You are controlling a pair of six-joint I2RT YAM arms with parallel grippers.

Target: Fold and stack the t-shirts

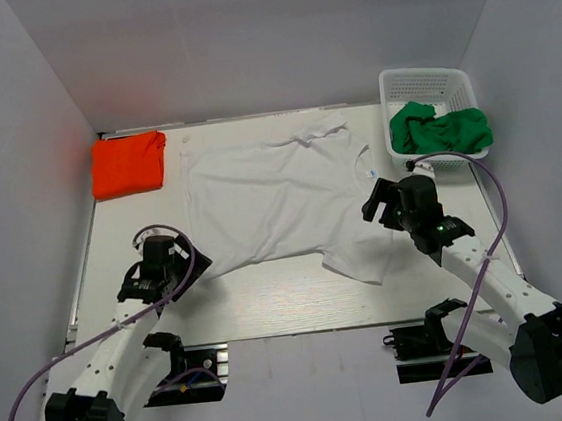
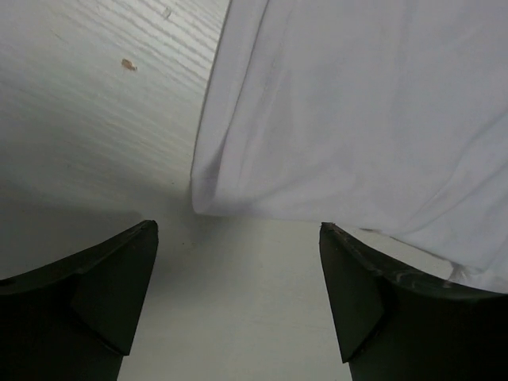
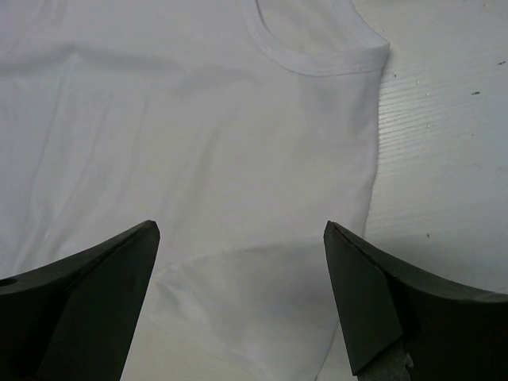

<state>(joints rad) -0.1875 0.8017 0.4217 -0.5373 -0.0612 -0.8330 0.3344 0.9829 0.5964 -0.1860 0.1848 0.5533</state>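
My left gripper grabs the white t-shirt (image 1: 270, 197) by its near hem corner (image 1: 209, 274) next, to fold the t-shirt's near side over its body.
The white t-shirt (image 1: 270, 197) lies spread flat across the middle of the table, its collar toward the right. At the far left corner a folded orange t-shirt (image 1: 128, 163) rests. A crumpled green t-shirt (image 1: 440, 128) sits in the basket. My left gripper (image 1: 181, 264) is open just off the white shirt's near-left hem corner (image 2: 208, 198), with only bare table between its fingers. My right gripper (image 1: 379, 203) hangs open over the shirt's right shoulder, below the collar (image 3: 313, 55); white cloth (image 3: 238, 278) shows between its fingers, nothing pinched.
A white mesh basket (image 1: 424, 83) stands at the far right corner. Grey walls enclose the table on three sides. Bare tabletop (image 1: 271, 307) shows along the near edge, between the shirt and the arm bases.
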